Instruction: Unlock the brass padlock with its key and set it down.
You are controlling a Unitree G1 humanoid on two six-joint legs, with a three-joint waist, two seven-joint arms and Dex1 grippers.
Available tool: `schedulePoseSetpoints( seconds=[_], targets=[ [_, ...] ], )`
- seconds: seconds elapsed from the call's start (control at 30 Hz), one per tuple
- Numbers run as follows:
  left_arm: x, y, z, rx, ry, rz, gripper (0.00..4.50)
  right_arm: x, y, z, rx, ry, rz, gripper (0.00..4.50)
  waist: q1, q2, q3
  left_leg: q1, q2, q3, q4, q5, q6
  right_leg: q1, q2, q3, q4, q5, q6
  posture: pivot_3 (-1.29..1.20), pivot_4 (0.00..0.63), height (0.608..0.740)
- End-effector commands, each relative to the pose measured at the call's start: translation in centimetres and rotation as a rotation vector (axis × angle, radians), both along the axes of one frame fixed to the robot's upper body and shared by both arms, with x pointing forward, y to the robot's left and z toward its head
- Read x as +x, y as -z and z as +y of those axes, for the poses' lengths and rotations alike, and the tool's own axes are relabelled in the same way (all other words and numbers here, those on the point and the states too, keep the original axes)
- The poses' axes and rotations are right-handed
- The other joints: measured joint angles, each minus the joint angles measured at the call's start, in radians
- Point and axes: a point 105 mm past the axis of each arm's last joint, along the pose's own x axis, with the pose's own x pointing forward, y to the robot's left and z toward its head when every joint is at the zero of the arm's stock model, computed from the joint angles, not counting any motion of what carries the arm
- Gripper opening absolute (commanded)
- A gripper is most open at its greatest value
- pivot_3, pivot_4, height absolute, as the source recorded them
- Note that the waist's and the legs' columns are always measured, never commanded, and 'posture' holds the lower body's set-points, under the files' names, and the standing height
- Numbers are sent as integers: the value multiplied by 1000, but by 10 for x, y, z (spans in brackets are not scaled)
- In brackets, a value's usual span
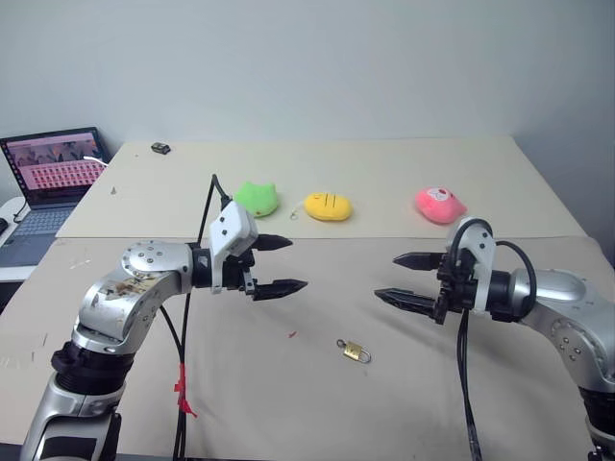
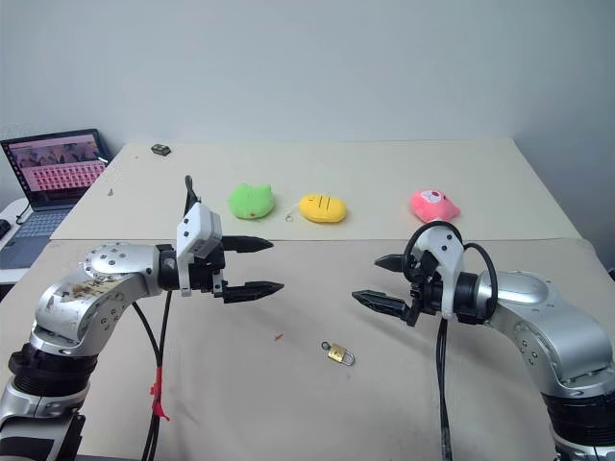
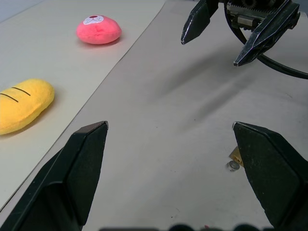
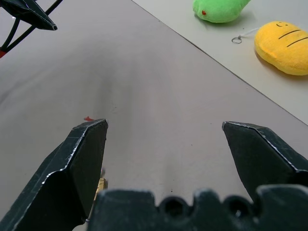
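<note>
My right gripper grabs the padlock by the facing sides of its blocky brass body next, since the padlock's shackle (image 1: pixel 366 357) is a thin curved loop.
The brass padlock (image 1: pixel 354 351) lies flat on the tan table between my two arms, near the front, its thin silver shackle turned to the right. My left gripper (image 1: pixel 296 263) hovers above the table to the padlock's left, open and empty, pointing right. My right gripper (image 1: pixel 385 277) hovers to the padlock's upper right, also open and empty, pointing left at the other gripper. In the left wrist view a corner of the padlock (image 3: pixel 235 156) peeks from behind one finger (image 3: pixel 269 168). The key is in the padlock, its small silver head sticking out of the end opposite the shackle.
A green plush (image 1: pixel 256 198), a yellow plush (image 1: pixel 328 206) and a pink plush (image 1: pixel 439 205) sit in a row behind the grippers. A small metal ring (image 4: pixel 236 40) lies between green and yellow. A laptop (image 1: pixel 53 173) stands off the table's left; a small dark object (image 1: pixel 160 148) lies at the far edge.
</note>
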Motion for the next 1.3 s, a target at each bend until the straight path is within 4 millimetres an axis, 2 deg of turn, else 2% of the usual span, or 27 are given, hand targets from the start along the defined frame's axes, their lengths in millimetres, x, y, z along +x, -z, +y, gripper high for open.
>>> schedulePoseSetpoints(
  seconds=[0.03,0.13,0.2,0.5,0.63,0.83,0.97,1.2,1.3],
  targets=[
    [4,-6,2,22,35,-9,4417,-8,-13,2,-4,-6,-58,4500,1,0,0,0,0,0,0,0,0,0,0,0,0,0,0,0,150,660],
    [16,-4,7,82,74,-11,4417,-25,-5,10,-42,-33,-25,4500,7,0,0,0,0,-1,0,0,0,0,0,-1,0,0,0,0,150,660],
    [16,-1,7,128,129,-36,4417,-33,5,19,-63,-51,0,4500,5,1,0,0,0,-1,0,0,0,0,0,-1,0,-1,1,0,150,660],
    [-13,4,2,204,434,-33,4417,-52,51,49,-93,-24,56,4500,-2,0,-1,0,0,0,0,0,0,0,0,0,-1,-2,4,0,150,660],
    [-17,9,2,257,508,-54,4417,-56,68,59,-106,-2,66,4500,0,0,-1,0,0,0,0,0,0,0,0,0,0,-3,4,0,150,660],
    [-17,9,1,301,552,-67,4417,-58,82,58,-109,34,79,4500,1,0,-1,-1,0,0,1,0,0,0,0,0,0,-3,4,0,150,660],
    [-16,7,2,312,562,-73,4417,-56,100,51,-142,57,86,4500,-2,-1,-1,0,0,0,0,0,0,0,0,0,-1,-3,5,0,150,660],
    [-10,0,7,317,542,-89,4417,-52,113,49,-132,60,103,4500,-5,-1,-1,1,2,0,1,0,1,0,3,0,0,-3,4,0,150,660],
    [-9,0,8,322,531,-91,4500,-50,117,47,-137,62,102,3811,-5,-1,-1,2,3,0,1,0,1,1,5,0,1,-3,4,0,150,660]
  ],
)
